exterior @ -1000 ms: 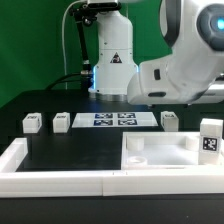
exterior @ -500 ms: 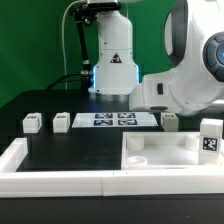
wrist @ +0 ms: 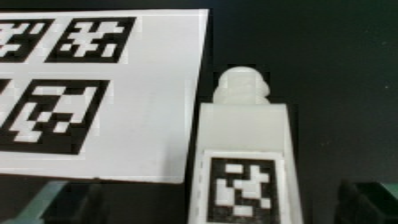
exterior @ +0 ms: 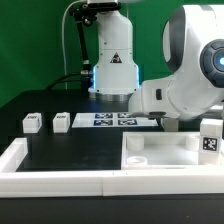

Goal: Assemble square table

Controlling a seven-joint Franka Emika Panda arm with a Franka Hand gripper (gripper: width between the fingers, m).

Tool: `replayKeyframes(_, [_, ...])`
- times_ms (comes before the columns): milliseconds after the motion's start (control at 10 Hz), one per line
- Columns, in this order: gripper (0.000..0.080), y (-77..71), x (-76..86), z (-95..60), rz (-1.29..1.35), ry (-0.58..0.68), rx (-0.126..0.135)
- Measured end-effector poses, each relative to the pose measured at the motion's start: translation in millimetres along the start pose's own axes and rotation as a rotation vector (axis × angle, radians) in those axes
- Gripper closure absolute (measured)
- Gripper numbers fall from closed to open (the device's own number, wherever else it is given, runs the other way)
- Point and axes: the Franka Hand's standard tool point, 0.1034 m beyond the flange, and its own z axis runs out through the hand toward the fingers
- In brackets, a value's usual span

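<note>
My fingers are down beside the tagged end of the leg [wrist: 244, 188], next to the marker board, so my gripper should close on the leg.
In the wrist view a white leg block [wrist: 240, 130] with a black-white tag lies on the black table right beside the marker board [wrist: 157, 100]. My gripper [wrist: 214, 205] is open, its dark fingertips [wrist: 61, 204] apart on either side of the leg's tagged end and not touching it. In the exterior view the arm hangs low at the marker board's right end [exterior: 110, 119] and hides this leg. The white square slab [exterior: 165, 152] lies at the front right. Other leg blocks lie at the left [exterior: 32, 122] [exterior: 61, 121], and one stands at the far right [exterior: 210, 137].
The long white U-shaped border wall [exterior: 60, 181] runs along the front and the left side. The robot's base [exterior: 112, 60] stands behind the marker board. The large white arm body [exterior: 190, 80] fills the exterior view's upper right.
The arm has come down and now covers the leg block by the marker board's right end. The other parts have not moved.
</note>
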Motion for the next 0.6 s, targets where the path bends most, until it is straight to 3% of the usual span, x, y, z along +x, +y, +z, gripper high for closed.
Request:
replayKeyframes(500, [0.0150, 1.5, 2.5, 5.8, 0.005, 0.007, 0.000])
replayKeyframes(600, [0.0264, 1.5, 2.7, 5.4, 0.005, 0.007, 0.001])
